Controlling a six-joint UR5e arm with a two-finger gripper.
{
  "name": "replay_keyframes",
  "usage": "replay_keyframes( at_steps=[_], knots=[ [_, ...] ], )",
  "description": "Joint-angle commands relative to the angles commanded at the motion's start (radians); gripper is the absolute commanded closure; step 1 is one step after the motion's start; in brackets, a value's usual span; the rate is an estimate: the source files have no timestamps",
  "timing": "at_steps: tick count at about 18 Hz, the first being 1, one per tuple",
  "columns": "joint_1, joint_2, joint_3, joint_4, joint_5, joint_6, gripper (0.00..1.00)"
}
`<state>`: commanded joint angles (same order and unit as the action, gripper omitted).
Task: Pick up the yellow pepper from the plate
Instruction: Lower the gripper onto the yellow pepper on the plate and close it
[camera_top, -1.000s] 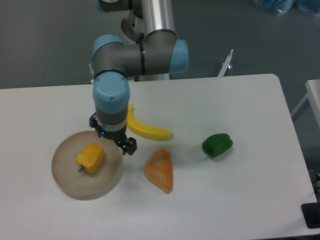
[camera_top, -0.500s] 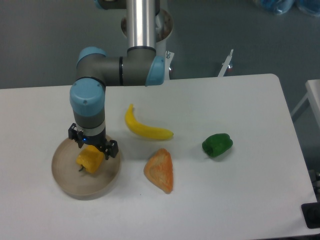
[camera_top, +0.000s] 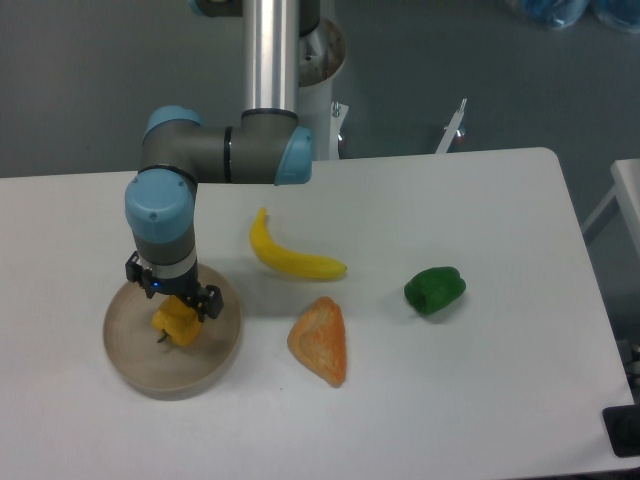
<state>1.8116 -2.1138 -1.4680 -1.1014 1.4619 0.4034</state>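
The robot's gripper has to pick the yellow pepper up from the beige plate (camera_top: 140, 377), so it should grab the pepper by its thick body (camera_top: 181, 325) next.
The yellow pepper (camera_top: 178, 327) lies on the beige plate (camera_top: 140, 377) at the table's left front. My gripper (camera_top: 172, 300) points straight down right over the pepper and covers its upper part. The black fingers stand apart on either side of the pepper, so the gripper is open and not closed on it. The pepper's lower half and its dark stem show below the gripper. The arm's blue wrist joint rises directly above the plate.
A yellow banana (camera_top: 292, 258) lies right of the plate, with an orange triangular wedge (camera_top: 322, 340) in front of it. A green pepper (camera_top: 434, 289) sits further right. The arm's base column (camera_top: 272, 60) stands at the table's back edge.
The gripper has moved left from the plate's right rim to directly over the yellow pepper and come down closer to it. The pepper and the other items have not moved.
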Motion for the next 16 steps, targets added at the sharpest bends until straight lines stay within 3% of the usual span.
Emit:
replay_keyframes(
  at_steps=[3,4,7,8,10,16],
  knots=[
    [-0.002,-0.021,0.000,0.006,0.003,0.009,0.00],
    [-0.002,-0.025,0.000,0.008,0.005,0.009,0.05],
    [-0.002,-0.023,0.000,0.006,0.006,0.003,0.53],
    [-0.002,-0.023,-0.002,0.008,0.015,0.003,0.66],
    [-0.003,-0.017,0.002,0.006,0.032,0.006,0.80],
    [0.017,0.050,0.034,0.002,0.035,0.018,0.82]
  ],
)
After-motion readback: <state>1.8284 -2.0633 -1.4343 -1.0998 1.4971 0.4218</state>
